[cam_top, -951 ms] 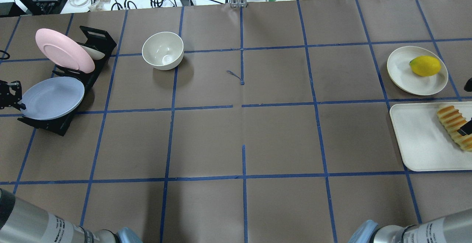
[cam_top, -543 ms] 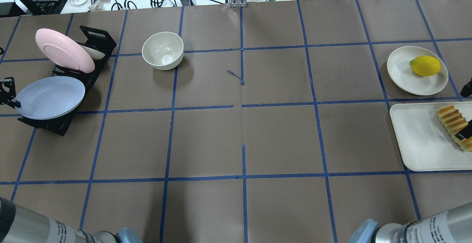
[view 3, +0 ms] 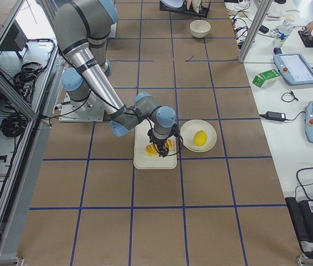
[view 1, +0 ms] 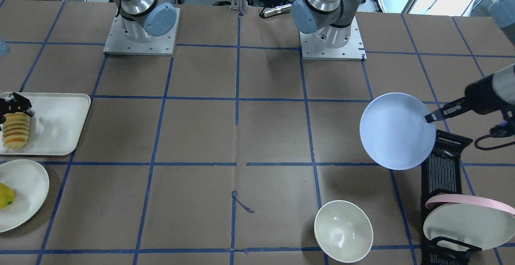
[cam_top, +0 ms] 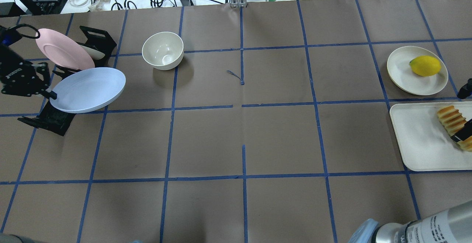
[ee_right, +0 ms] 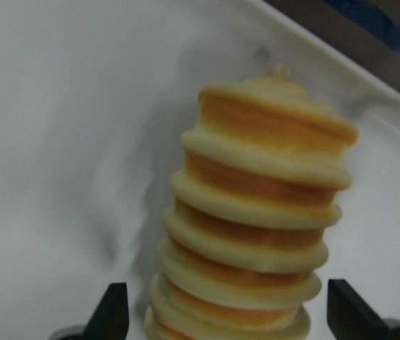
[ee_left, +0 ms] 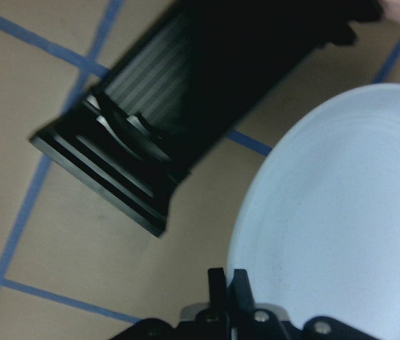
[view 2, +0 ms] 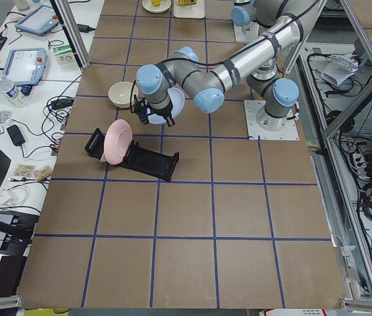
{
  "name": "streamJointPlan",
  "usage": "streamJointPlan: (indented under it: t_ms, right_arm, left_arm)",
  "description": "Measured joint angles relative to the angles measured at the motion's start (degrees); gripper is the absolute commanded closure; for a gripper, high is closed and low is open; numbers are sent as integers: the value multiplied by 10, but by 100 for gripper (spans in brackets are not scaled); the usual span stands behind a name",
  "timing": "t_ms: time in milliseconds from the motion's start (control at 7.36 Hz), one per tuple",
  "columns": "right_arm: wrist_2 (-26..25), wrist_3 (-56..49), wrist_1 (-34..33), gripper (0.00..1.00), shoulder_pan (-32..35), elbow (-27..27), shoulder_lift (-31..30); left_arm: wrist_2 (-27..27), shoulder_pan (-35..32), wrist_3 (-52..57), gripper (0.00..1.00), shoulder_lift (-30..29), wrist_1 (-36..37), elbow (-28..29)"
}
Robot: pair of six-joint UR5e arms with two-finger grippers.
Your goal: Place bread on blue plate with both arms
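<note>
I will lay the bread on the blue plate [view 1: 397,130] next, so I will grab the bread with my right gripper by its ridged middle [view 1: 16,129].
The blue plate [cam_top: 88,90] hangs tilted in the air beside the black rack [cam_top: 55,119], clear of its slots. My left gripper [cam_top: 51,95] is shut on the plate's rim; the left wrist view shows its fingertips [ee_left: 217,278] pinching the plate's [ee_left: 341,212] edge. The bread [cam_top: 450,117] lies on the white tray [cam_top: 416,136] at the far right. My right gripper [ee_right: 228,312] is open and low over the bread [ee_right: 256,212], one finger on each side of the loaf with small gaps. It also shows in the front view [view 1: 14,103].
A pink plate [cam_top: 62,49] and a white one stand in the rack. A white bowl [cam_top: 163,50] sits right of the rack. A cream plate [cam_top: 402,69] with a yellow lemon [cam_top: 425,66] lies behind the tray.
My left gripper has lifted the blue plate out of the rack and carried it right, toward the table's middle. The right gripper has stayed over the bread, shifting only slightly.
</note>
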Motion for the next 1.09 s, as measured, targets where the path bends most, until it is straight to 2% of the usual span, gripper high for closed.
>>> streamJointPlan:
  t_ms: [136,272,679,951,1086]
  right_arm:
    - [-1,11,1,100,0,0,-1]
    - [-4,33,2,100,0,1,-2]
    - [-8,93,4,100,5,-5,-11]
    - [-7,135,21,100,17,-8,-42]
    - [-7,160,42,100,28,-9,-66]
  left_arm:
    - [-25,-53,-57,100,10,21,-22]
    - [-54,-111,-134,100,13,78,-56]
    - [-82,-269,-396,100,-9,345,-181]
    - [-76,-356,-498,100,-42,478,-213]
    - [-67,-384,-520,60,-55,506,-223]
